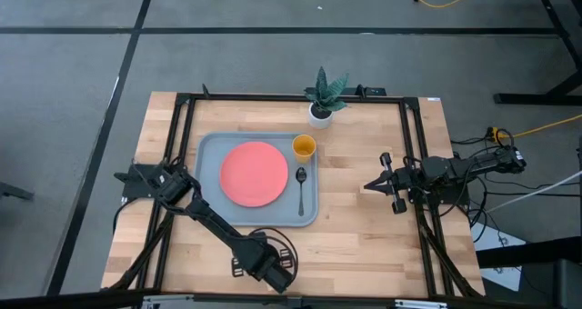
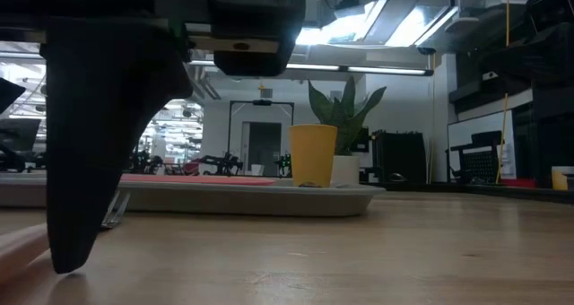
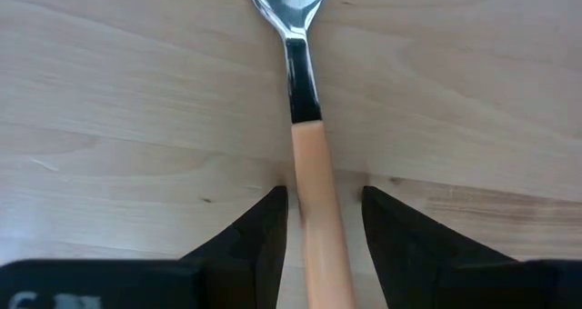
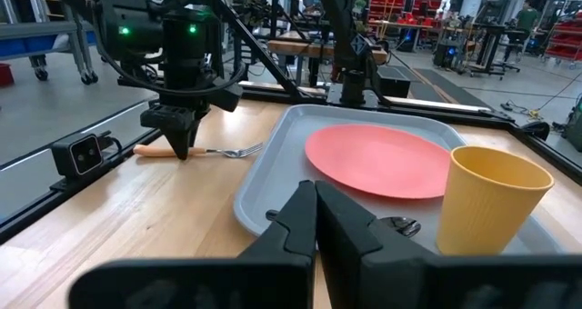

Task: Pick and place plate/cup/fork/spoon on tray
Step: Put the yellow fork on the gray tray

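I will close my left gripper, and that would hold the fork: its fingers are on either side of the orange handle [image 3: 320, 209], down at the wood.
The fork [image 3: 311, 173], orange handle and silver metal neck, lies flat on the bare wood near the table's front edge, off the tray; the right wrist view shows its tines [image 4: 238, 150] pointing toward the tray. My left gripper [image 3: 323, 198] points down, open, one finger on each side of the handle, tips at the table [image 4: 182, 151]. The grey-blue tray [image 1: 209, 193] holds the coral plate [image 1: 255, 174], the yellow cup [image 1: 304, 146] and the dark spoon [image 1: 301, 186]. My right gripper [image 1: 369, 184] waits shut at the table's right side.
A white pot with a green plant [image 1: 323, 98] stands at the far edge behind the tray. Black frame rails [image 1: 182, 164] run along the table's left, right and far sides. Bare wood lies between the tray and the right arm.
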